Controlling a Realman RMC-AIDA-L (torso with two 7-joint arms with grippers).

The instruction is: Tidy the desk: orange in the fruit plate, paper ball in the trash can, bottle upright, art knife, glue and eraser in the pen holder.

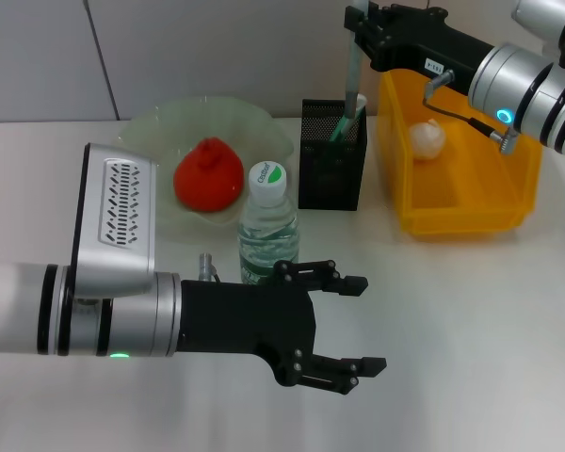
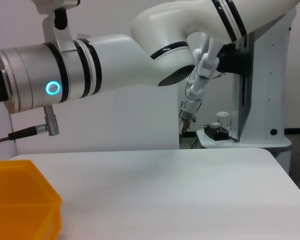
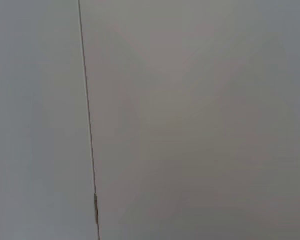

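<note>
The lower end of the grey-green art knife hangs over the pen holder's opening in the head view, so my right gripper needs to let go of the knife now.
The orange [image 1: 208, 175] lies in the green fruit plate [image 1: 264, 122]. The water bottle [image 1: 267, 226] stands upright in front of the plate. My right gripper [image 1: 360, 33] is above the black mesh pen holder [image 1: 331, 179], shut on the top of a long grey-green art knife [image 1: 352, 80] whose lower end is inside the holder. A white-topped thing [image 1: 360, 100] also stands in the holder. The paper ball [image 1: 427, 138] lies in the yellow trash bin [image 1: 461, 212]. My left gripper [image 1: 367, 323] is open and empty, low over the table just right of the bottle. The eraser is not in view.
The bin stands right of the pen holder, and its corner shows in the left wrist view [image 2: 20, 200]. That view also shows my right arm [image 2: 115, 55] above the white table [image 2: 165, 190]. The right wrist view shows only a wall.
</note>
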